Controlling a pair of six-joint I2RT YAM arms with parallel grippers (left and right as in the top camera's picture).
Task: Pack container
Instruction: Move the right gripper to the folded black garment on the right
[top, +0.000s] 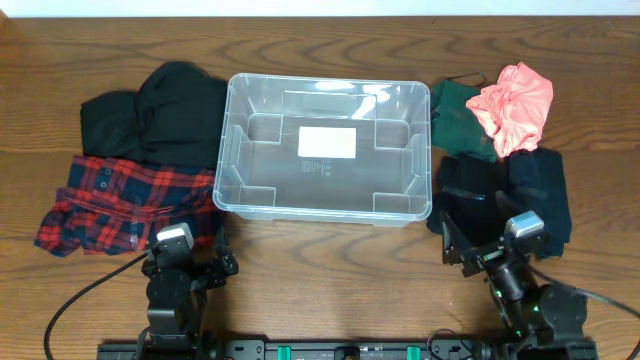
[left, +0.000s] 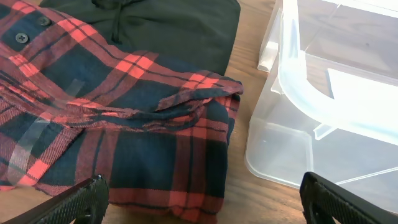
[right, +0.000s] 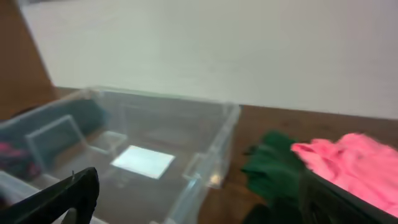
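Note:
The dark folded garment should be grabbed with my right gripper by its edge farthest from the bin (top: 560, 203), so its body stays free to lie in the container (top: 231, 150).
The container (top: 231, 150) is a large clear plastic bin in the middle of the table, empty, with a white label (top: 327, 143) on its base. It also shows in the left wrist view (left: 297, 93) and the right wrist view (right: 219, 134). My left gripper (top: 190, 256) is open and empty near the front edge, just in front of a red plaid shirt (top: 115, 205); its fingers (left: 202, 198) frame the shirt's hem (left: 124, 118). My right gripper (top: 483, 250) is open and empty at the front right; its fingers (right: 196, 200) point toward the bin's right end.
A black garment (top: 160, 105) lies behind the plaid shirt, left of the bin. Right of the bin lie a dark green garment (top: 455, 112), a pink garment (top: 515, 100) and a dark folded garment (top: 515, 190). Bare wood runs along the front.

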